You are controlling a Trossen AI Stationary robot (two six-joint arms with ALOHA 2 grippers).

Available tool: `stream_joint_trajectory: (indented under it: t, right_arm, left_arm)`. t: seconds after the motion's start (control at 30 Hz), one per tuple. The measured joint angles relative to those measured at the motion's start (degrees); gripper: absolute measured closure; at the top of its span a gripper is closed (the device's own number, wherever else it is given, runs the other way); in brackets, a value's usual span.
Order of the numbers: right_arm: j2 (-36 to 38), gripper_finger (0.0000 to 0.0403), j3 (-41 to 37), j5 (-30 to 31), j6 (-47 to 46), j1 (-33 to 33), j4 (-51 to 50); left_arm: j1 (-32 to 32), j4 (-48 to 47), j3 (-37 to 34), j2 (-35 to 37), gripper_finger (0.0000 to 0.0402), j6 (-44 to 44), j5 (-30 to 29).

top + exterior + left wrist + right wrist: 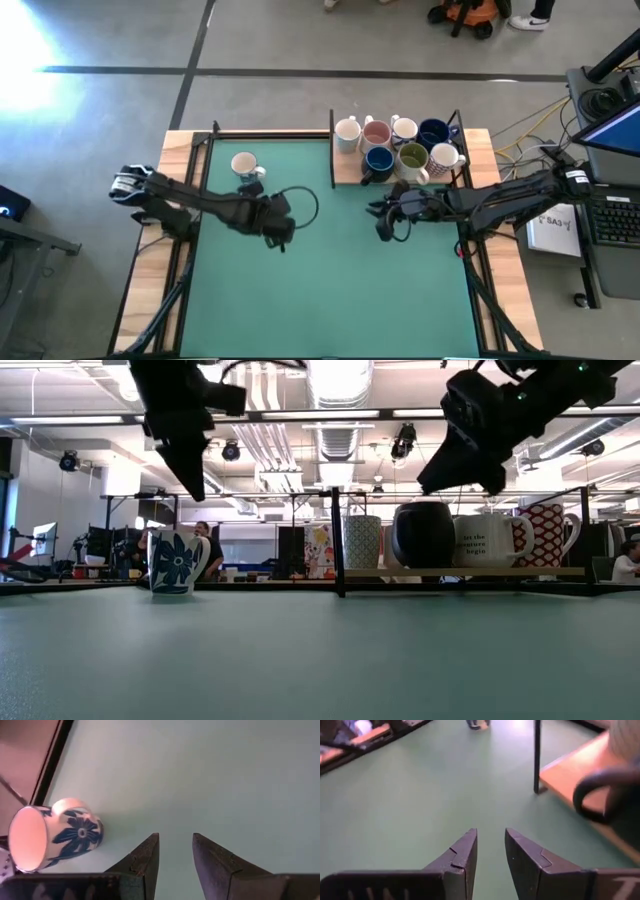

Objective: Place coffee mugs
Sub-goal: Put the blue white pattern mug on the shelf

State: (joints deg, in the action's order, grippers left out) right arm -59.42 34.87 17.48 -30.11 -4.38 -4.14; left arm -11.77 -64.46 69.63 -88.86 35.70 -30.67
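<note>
My left gripper is to grab the flower mug next by the mug's rim beside its handle, so that the mug can go on the wooden shelf.
A white mug with a blue flower stands upright on its base on the green mat, far left; the low view also shows this flower mug. Several more coffee mugs stand on a wooden shelf at the far right: white, pink, dark blue, olive and dotted. My left gripper hovers open above the mat, toward the near side of the flower mug, with nothing between its fingers. My right gripper hangs open and empty above the mat, just in front of the shelf.
Black frame posts stand at the shelf's corners and a black rail runs along the mat's far edge. A dark mug's handle sticks out over the shelf edge close to my right gripper. Bare green mat lies toward the near side.
</note>
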Motion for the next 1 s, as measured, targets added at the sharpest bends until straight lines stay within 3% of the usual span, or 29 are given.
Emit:
stream_joint_trajectory:
  t: [0.17,0.33,0.43,0.7,1.0]
  right_arm:
    - [0.13,0.0312,3.59,-0.01,11.09,0.0,-2.03]
    - [-0.9,0.0312,11.02,0.07,18.06,0.02,-13.85]
    - [-2.37,0.0312,15.81,0.08,18.78,0.02,-22.4]
    - [-6.13,0.0312,25.23,0.52,17.71,0.02,-40.6]
    - [-6.75,0.0312,27.17,0.54,17.25,0.04,-43.59]
  left_arm:
    - [6.54,-4.93,0.0,0.88,0.0301,-3.07,0.28]
    - [15.01,-9.57,0.0,3.87,0.0301,-4.51,2.04]
    - [21.01,-9.34,0.0,5.46,0.0301,-8.55,7.34]
    - [35.97,-7.82,0.0,5.52,0.0301,-17.06,12.25]
    - [39.73,-3.84,0.0,3.17,0.0301,-21.53,13.85]
